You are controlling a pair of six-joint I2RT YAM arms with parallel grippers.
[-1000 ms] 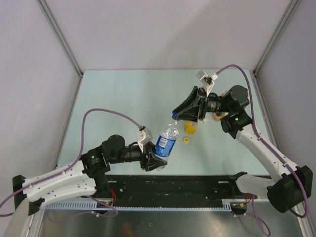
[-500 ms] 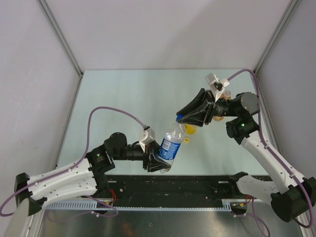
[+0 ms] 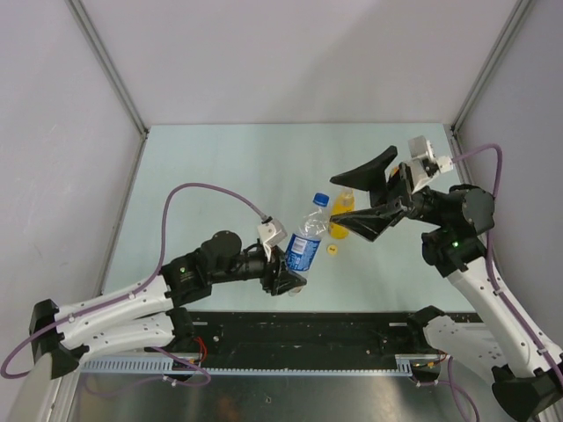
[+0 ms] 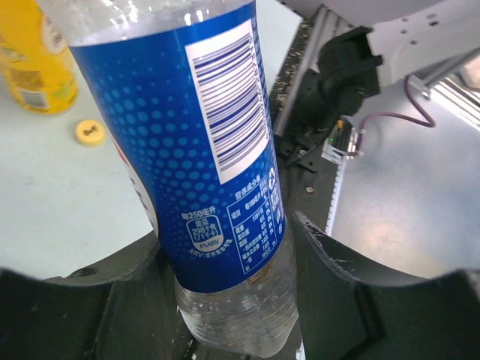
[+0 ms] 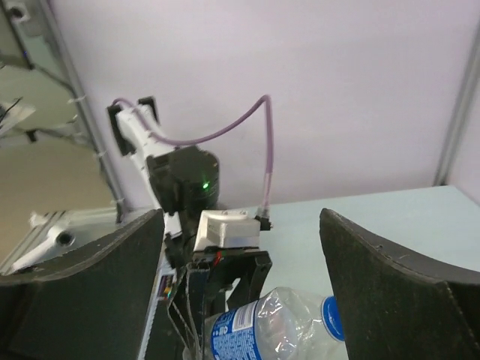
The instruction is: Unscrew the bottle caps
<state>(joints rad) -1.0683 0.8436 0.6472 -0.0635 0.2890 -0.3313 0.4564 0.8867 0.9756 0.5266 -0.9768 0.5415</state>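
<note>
Next, my right gripper grabs the blue cap (image 3: 321,200) by its sides, in line with the bottle's neck, to unscrew it.
My left gripper (image 3: 290,280) is shut on the lower body of the clear bottle (image 3: 305,246) with a blue label, holding it tilted above the table. In the left wrist view the bottle (image 4: 202,150) fills the gap between the fingers (image 4: 337,277). Its blue cap (image 3: 321,200) sits on the neck. My right gripper (image 3: 339,202) stands open just right of that cap, touching nothing; its wrist view shows the cap (image 5: 334,319) low between the spread fingers (image 5: 397,285). The yellow bottle (image 3: 344,203) stands capless behind, its yellow cap (image 3: 332,250) loose on the table.
The black rail (image 3: 308,330) with the arm bases runs along the near edge. Grey walls and metal posts (image 3: 110,66) close in the pale green table (image 3: 220,176) on three sides. The left arm's purple cable (image 3: 211,189) loops over the table.
My right gripper has opened and drawn back to the right, off the blue cap. The left arm has carried the clear bottle a little to the right and more upright.
</note>
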